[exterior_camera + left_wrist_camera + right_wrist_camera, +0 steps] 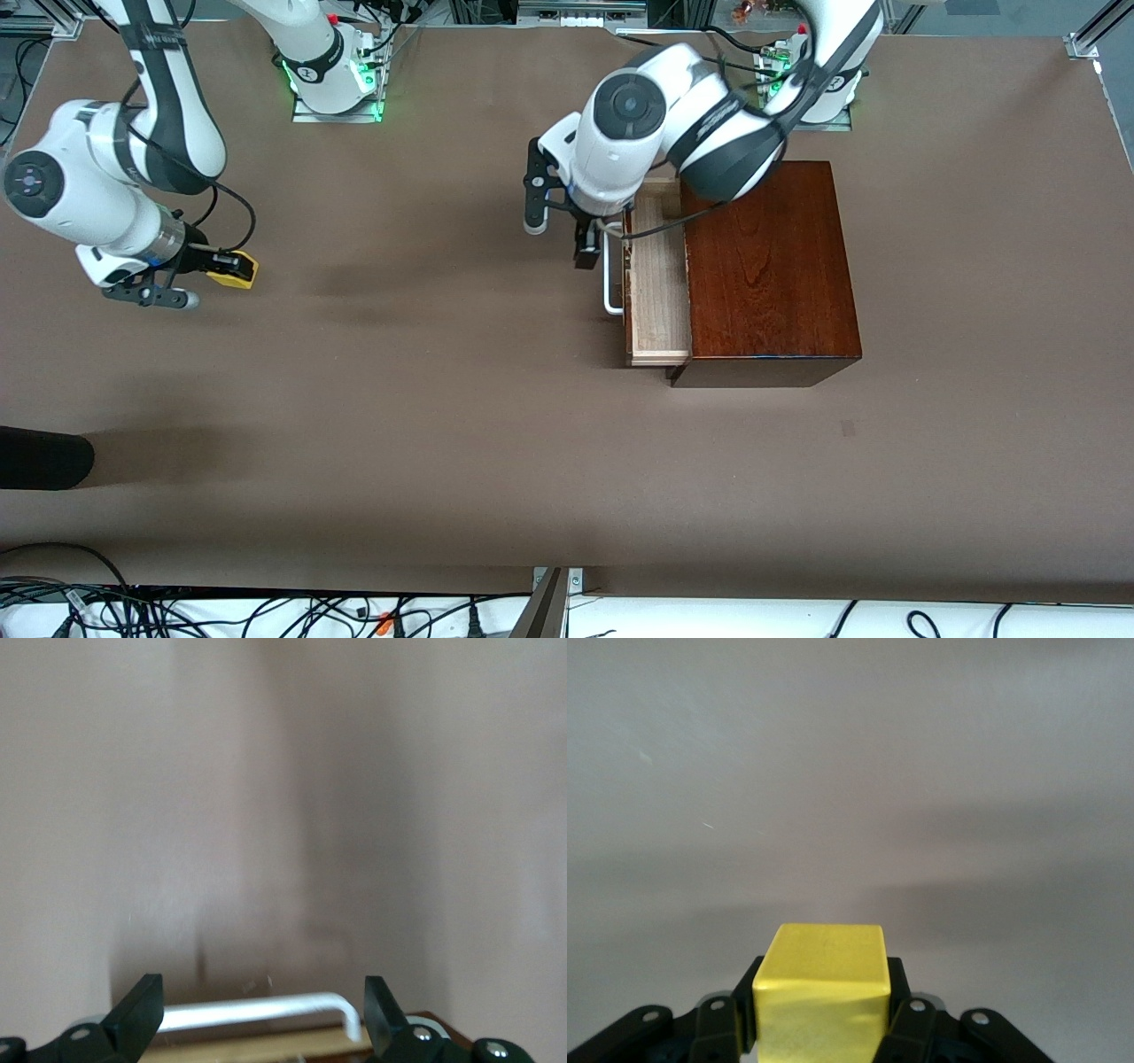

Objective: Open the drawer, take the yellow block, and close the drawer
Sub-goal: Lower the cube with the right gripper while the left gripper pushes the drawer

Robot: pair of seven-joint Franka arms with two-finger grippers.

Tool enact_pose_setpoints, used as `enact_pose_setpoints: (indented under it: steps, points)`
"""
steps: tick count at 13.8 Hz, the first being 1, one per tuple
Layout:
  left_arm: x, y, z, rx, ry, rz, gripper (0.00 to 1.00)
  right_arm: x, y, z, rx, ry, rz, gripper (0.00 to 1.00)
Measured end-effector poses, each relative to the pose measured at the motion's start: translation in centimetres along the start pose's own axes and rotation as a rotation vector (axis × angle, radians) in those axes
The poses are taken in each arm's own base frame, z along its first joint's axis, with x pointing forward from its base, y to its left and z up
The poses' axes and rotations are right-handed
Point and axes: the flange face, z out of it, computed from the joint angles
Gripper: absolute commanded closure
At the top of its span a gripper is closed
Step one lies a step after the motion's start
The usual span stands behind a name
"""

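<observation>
The yellow block [239, 268] [824, 979] hangs above the table and would drop if my right gripper opened now, so my right gripper should keep holding it and lower it about 10 cm first, then let go.
The dark reddish-brown wooden box [771, 275] stands toward the left arm's end of the table. Its drawer [660, 292] is pulled out, and the pale wood inside shows. My left gripper [586, 252] hangs open just by the white bar handle [611, 288]. In the left wrist view its fingertips [140, 1014] stand wide apart on either side of the handle [257, 1010], not touching it. My right gripper [226, 264] is low over the table at the right arm's end, shut on the yellow block [239, 268]. The right wrist view shows the block [824, 979] held between the fingers.
A dark rounded object [40, 458] juts in at the table's edge at the right arm's end, nearer the front camera. Cables [266, 611] run along the edge nearest the camera. Bare brown tabletop [443, 399] lies between the two grippers.
</observation>
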Motion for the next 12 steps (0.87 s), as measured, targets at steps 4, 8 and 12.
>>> enact_pose_setpoints:
  steps: [4,8,12]
  points:
    - [0.6,0.0,4.7,-0.016,-0.062,0.104,0.0,-2.3,2.7,4.7,-0.016,0.018,-0.068,0.82]
    - [0.1,0.3,6.7,-0.03,-0.113,0.094,0.0,-2.2,3.6,8.5,0.017,0.019,-0.123,0.82]
    - [-0.4,0.4,8.5,-0.005,-0.18,0.056,0.0,-2.2,4.5,10.5,0.05,0.018,-0.146,0.8]
